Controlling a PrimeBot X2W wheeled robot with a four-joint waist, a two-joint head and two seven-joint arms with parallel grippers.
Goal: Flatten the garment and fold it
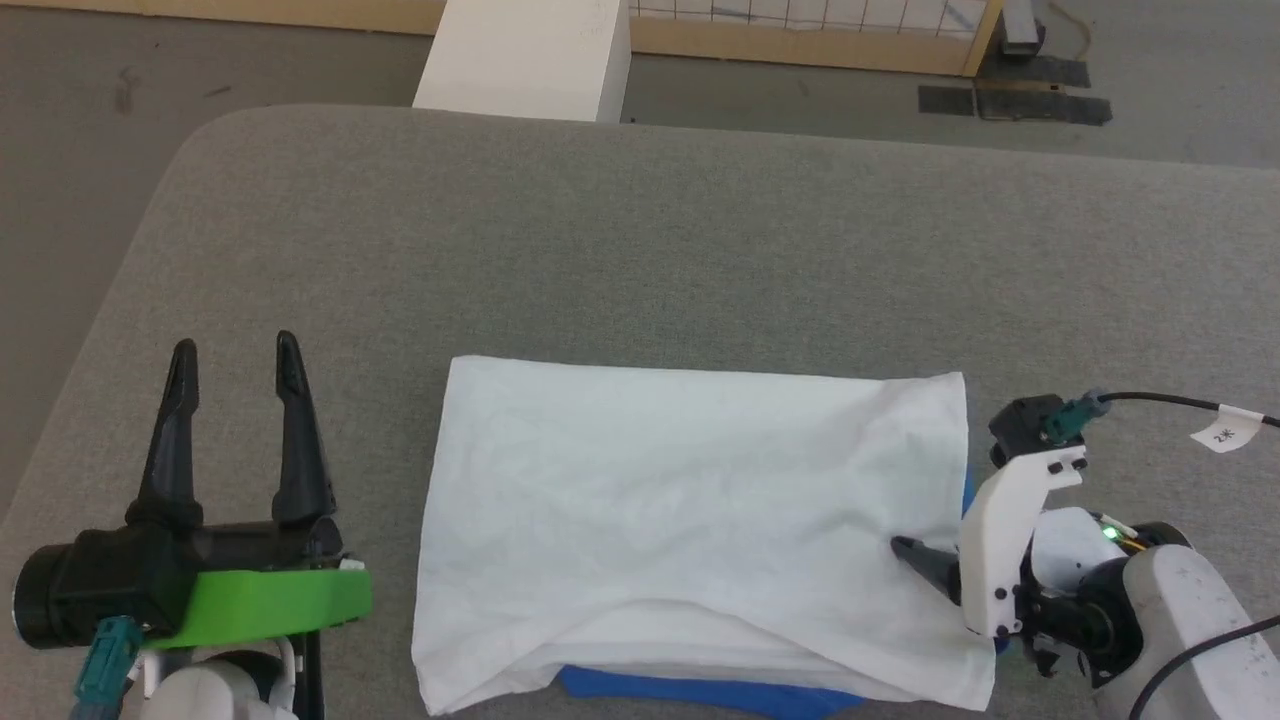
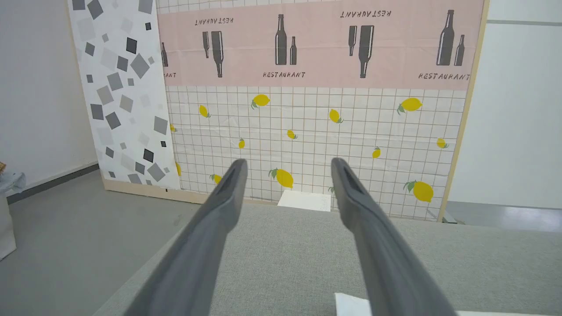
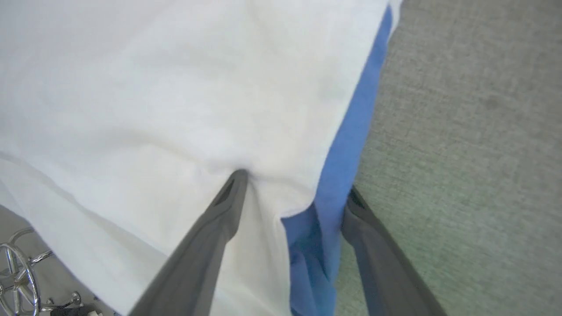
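Note:
My right gripper should pinch the garment by its layered side edge (image 1: 967,528) next, where blue cloth shows, because the garment's white body (image 1: 672,480) lies flat on the tabletop.
The garment (image 1: 690,500) lies folded into a flat white rectangle on the grey table (image 1: 640,240), with blue cloth (image 1: 700,690) poking out along its near edge. My right gripper (image 3: 296,182) is open at the garment's right edge. One of its fingers (image 3: 219,215) rests on top of the white cloth, and the other stands beside the blue edge (image 3: 351,131) on the table side. In the head view that top finger (image 1: 925,562) lies about midway along the cloth's right side. My left gripper (image 1: 236,345) stands open and empty to the left of the garment, apart from it.
A white box (image 1: 525,55) stands just beyond the table's far edge, also ahead between the left fingers (image 2: 305,200). A patterned wall panel (image 2: 307,109) rises behind it. A labelled cable (image 1: 1225,432) trails from the right wrist. The table's rounded far-left corner (image 1: 215,135) drops to the floor.

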